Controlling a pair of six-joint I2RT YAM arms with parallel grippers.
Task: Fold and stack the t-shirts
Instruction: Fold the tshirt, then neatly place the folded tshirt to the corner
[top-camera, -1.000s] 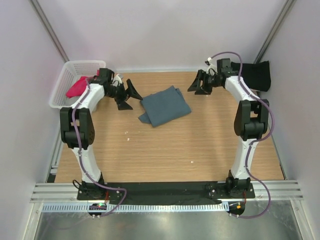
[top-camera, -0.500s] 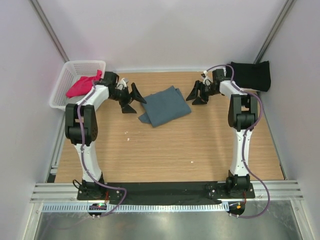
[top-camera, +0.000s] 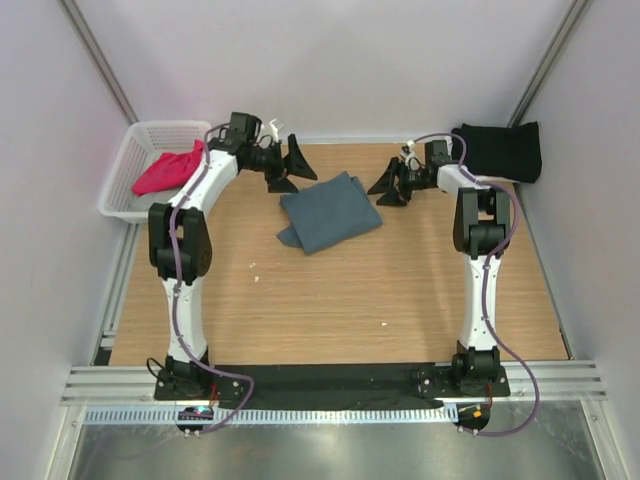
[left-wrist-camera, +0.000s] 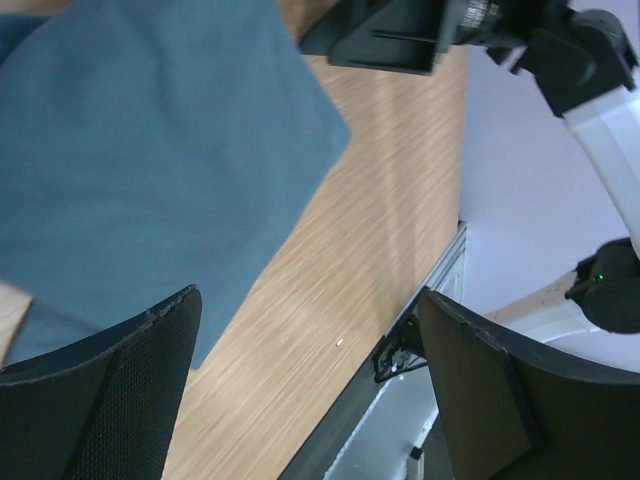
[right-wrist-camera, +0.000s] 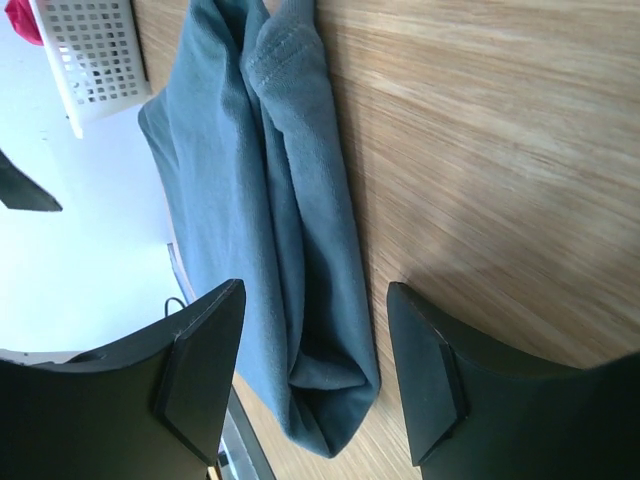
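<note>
The right gripper grabs the folded blue-grey t-shirt (top-camera: 329, 211) by its layered side edge nearest the black t-shirt next, to stack it there.
A folded slate blue-grey t-shirt (top-camera: 329, 211) lies on the wooden table at the back centre; it also shows in the left wrist view (left-wrist-camera: 140, 160) and the right wrist view (right-wrist-camera: 270, 220). A black t-shirt (top-camera: 502, 152) lies at the back right corner. A magenta-pink t-shirt (top-camera: 168, 169) sits in the white mesh basket (top-camera: 128, 160). The light grey t-shirt is partly in view in the basket, under the magenta-pink one. My left gripper (top-camera: 292, 166) is open and empty just behind the blue-grey shirt's far left edge. My right gripper (top-camera: 388, 184) is open and empty, close to the shirt's right corner.
The basket stands at the back left against the wall. Grey walls close the back and sides. A metal rail (top-camera: 330, 382) runs along the near edge by the arm bases. The table's front half is bare wood (top-camera: 340, 300).
My left gripper has swung from the shirt's left side up and right to its far edge. My right gripper has moved slightly left toward the shirt. The shirts have not moved.
</note>
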